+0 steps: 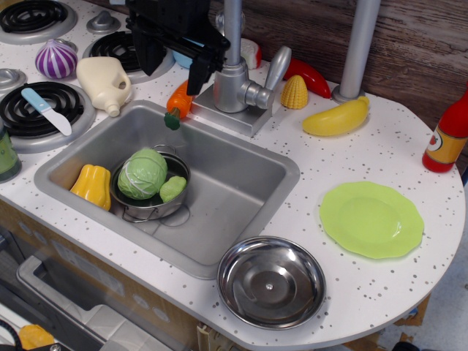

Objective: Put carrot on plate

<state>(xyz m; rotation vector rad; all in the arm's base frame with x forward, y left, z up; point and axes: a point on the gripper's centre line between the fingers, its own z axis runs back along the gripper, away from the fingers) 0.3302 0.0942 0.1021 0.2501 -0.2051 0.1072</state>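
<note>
Next, my gripper grabs the carrot by its orange body [180, 97], to put it on the light green plate [371, 219].
The small orange carrot [179, 101] with a dark green stub lies on the back rim of the sink, its green end hanging over the basin. The light green plate [371, 219] sits on the counter at the right. My black gripper [172, 67] hangs above and just behind the carrot, open and empty, one finger [197, 77] at the carrot's right, the other [150, 58] farther left.
Sink [241, 186] holds a pot with cabbage [142, 173] and a yellow-orange bell pepper [93, 185]. Faucet [234, 73], corn [295, 92], red chili [308, 76], banana [337, 118], ketchup bottle [446, 137], steel bowl [271, 281], onion [56, 58], cream jug [104, 82].
</note>
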